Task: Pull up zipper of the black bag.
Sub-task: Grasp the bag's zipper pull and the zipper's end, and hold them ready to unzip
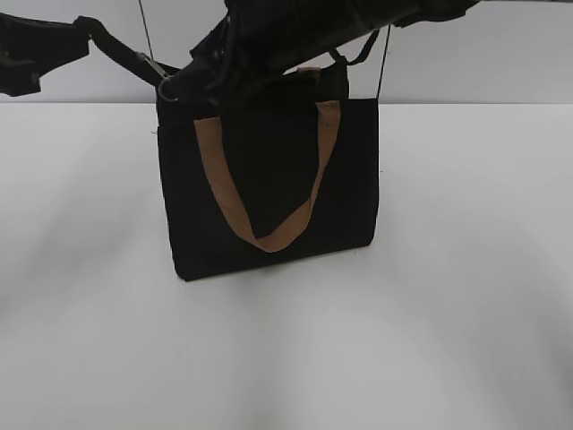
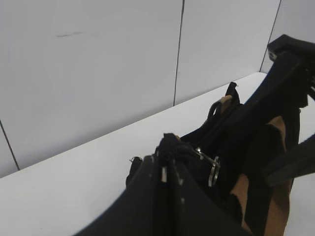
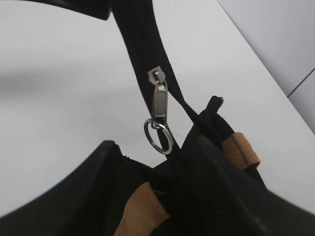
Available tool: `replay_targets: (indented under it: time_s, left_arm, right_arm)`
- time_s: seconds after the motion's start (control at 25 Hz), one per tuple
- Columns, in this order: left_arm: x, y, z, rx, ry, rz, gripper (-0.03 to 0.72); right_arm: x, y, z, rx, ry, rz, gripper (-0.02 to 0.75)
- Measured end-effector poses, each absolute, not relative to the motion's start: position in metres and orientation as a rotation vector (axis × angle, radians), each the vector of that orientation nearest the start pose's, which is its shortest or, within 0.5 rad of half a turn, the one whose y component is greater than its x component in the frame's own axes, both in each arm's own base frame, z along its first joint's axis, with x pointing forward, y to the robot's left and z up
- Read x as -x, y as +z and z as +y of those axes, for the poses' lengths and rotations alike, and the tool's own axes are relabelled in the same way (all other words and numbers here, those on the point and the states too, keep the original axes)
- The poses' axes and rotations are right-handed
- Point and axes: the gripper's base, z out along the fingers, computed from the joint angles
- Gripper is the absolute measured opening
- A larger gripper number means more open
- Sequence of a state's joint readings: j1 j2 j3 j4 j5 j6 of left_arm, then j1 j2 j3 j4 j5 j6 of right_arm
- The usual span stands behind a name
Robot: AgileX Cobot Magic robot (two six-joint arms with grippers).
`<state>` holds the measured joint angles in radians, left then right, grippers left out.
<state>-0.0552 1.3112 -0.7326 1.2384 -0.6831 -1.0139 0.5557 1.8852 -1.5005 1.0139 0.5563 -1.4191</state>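
Observation:
The robot's right gripper next needs to grab the silver zipper pull [image 3: 159, 101] by its ring [image 3: 158, 137], so that it can pull the zipper closed along the bag's top.
The black bag [image 1: 269, 179] with a brown handle [image 1: 269, 240] stands upright on the white table. My left gripper [image 1: 82, 34] is shut on the black zipper tape's end [image 2: 168, 143] and holds it taut up to the left. The silver zipper pull [image 3: 159, 101] with its ring [image 3: 158, 136] hangs on the tape near the bag's left top corner; it also shows in the left wrist view [image 2: 209, 164]. My right gripper [image 3: 152, 157] reaches across the bag's top. Its fingers are apart, astride the bag's edge and a brown strap, just behind the pull, not holding it.
The white table [image 1: 448, 313] spreads around the bag on all sides. A white panelled wall [image 2: 98, 64] stands close behind it. The right arm [image 1: 358, 22] lies over the bag's top edge.

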Motion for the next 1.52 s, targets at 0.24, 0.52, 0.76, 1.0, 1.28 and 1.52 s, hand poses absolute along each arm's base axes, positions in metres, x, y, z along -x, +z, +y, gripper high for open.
replay_targets:
  time_s: [0.24, 0.52, 0.76, 1.0, 1.28, 1.52]
  left_arm:
    - [-0.264, 0.290, -0.069, -0.617, -0.514, 1.675, 0.009]
    - [-0.264, 0.290, -0.069, -0.617, -0.514, 1.675, 0.009]
    - [-0.264, 0.290, -0.069, -0.617, -0.514, 1.675, 0.009]
    - [-0.264, 0.290, -0.069, -0.617, -0.514, 1.675, 0.009]
    - [-0.264, 0.290, -0.069, -0.616, -0.513, 1.676, 0.009]
    - [-0.264, 0.290, -0.069, -0.614, -0.509, 1.679, 0.009]
  right_arm:
    - [-0.350, 0.266, 0.278, 1.305, 0.521, 1.734, 0.389]
    - [-0.356, 0.257, 0.280, 1.277, 0.488, 1.750, 0.385]
    - [-0.356, 0.258, 0.280, 1.268, 0.490, 1.751, 0.246]
    - [-0.356, 0.257, 0.280, 1.263, 0.494, 1.754, 0.181]
    - [-0.356, 0.257, 0.280, 1.246, 0.506, 1.769, -0.007]
    - [-0.354, 0.264, 0.279, 1.226, 0.520, 1.770, -0.015]
